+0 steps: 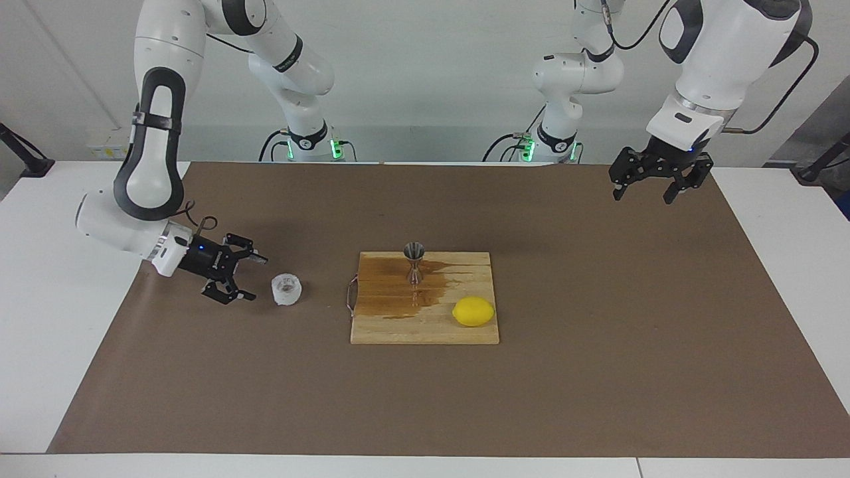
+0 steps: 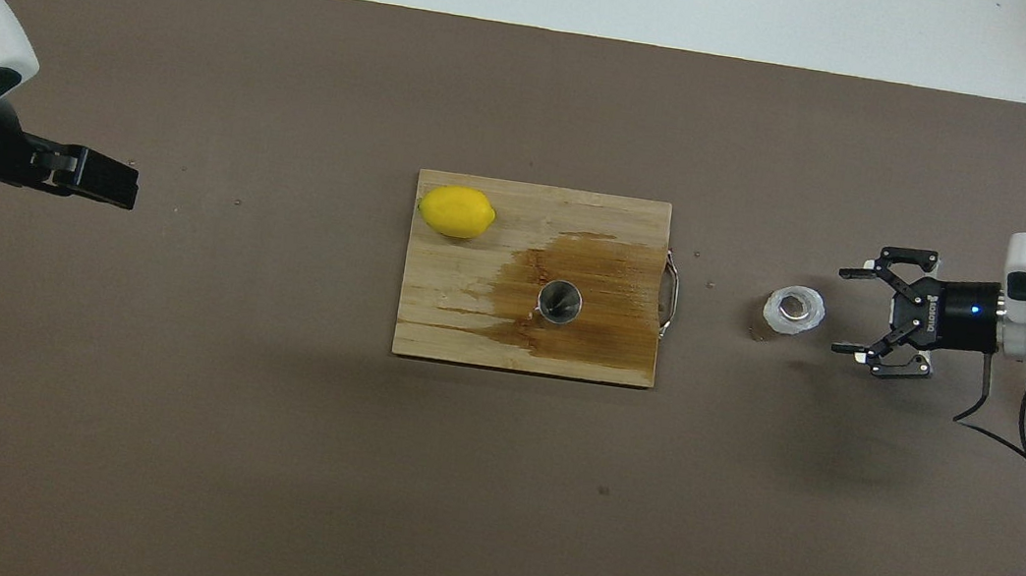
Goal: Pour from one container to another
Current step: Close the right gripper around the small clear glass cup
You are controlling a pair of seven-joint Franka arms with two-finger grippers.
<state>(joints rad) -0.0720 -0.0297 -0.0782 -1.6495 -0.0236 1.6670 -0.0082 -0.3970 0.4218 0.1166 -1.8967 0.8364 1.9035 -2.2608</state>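
Note:
I should grab the clear glass cup by its side (image 2: 779,319) with my right gripper next. Then the cup can pour into the steel jigger (image 2: 560,302).
The squat clear glass cup (image 1: 287,289) stands upright on the brown paper toward the right arm's end of the table; it also shows in the overhead view (image 2: 793,310). My right gripper (image 1: 254,279) lies low and level beside the cup, open, its fingertips a short gap from it; it also shows in the overhead view (image 2: 849,310). The steel jigger (image 1: 414,261) stands upright on the wooden board (image 1: 425,328), in a brown wet stain; it also shows in the overhead view (image 2: 560,300). My left gripper (image 1: 643,194) hangs open and empty, raised over the left arm's end of the table.
A yellow lemon (image 1: 473,311) lies on the board's corner away from the robots, toward the left arm's end. The board has a metal handle (image 1: 350,297) on its edge facing the cup. Brown paper (image 1: 597,372) covers the table.

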